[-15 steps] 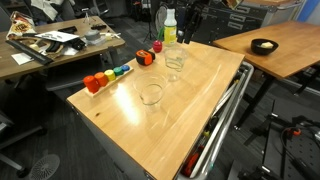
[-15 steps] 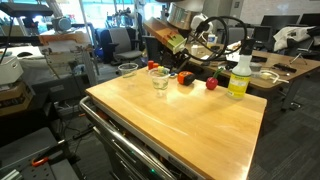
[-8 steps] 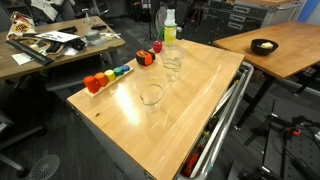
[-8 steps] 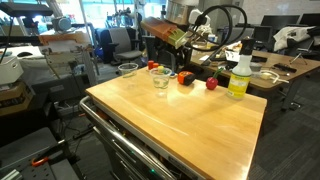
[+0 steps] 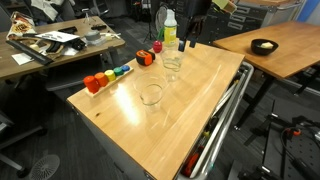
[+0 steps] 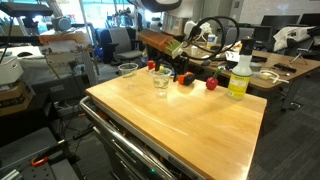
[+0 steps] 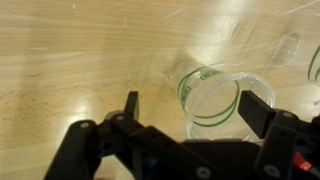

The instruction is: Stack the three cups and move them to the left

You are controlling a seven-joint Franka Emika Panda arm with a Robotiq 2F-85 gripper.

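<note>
My gripper grabs the clear cup stack (image 5: 173,62) by its rim from above next. The stack's base stays free to stack into the lone clear cup.
In an exterior view a clear cup (image 5: 151,94) stands alone near the middle of the wooden table (image 5: 190,110). A stack of two clear cups stands further back, by the bottle. In the wrist view this cup (image 7: 212,95) stack shows nested green rings and sits on the wood below and between my fingers. My gripper (image 7: 193,107) is open and holds nothing, with its fingers (image 7: 255,108) clear of the glass. It hangs above the cup stack. Both the lone clear cup and the cup stack (image 6: 128,70) (image 6: 161,78) stand in from the table's edges.
A bottle with a yellow label (image 5: 170,25) (image 6: 239,75) stands just behind the cup stack. Red and orange blocks (image 5: 95,83) (image 5: 145,58) line the table's far side, and an orange tape measure and a red toy (image 6: 185,77) lie between cups and bottle. Other desks surround the table.
The jaws have opened from half shut to fully open. The gripper has come down slightly above the cup stack. The cups have not moved.
</note>
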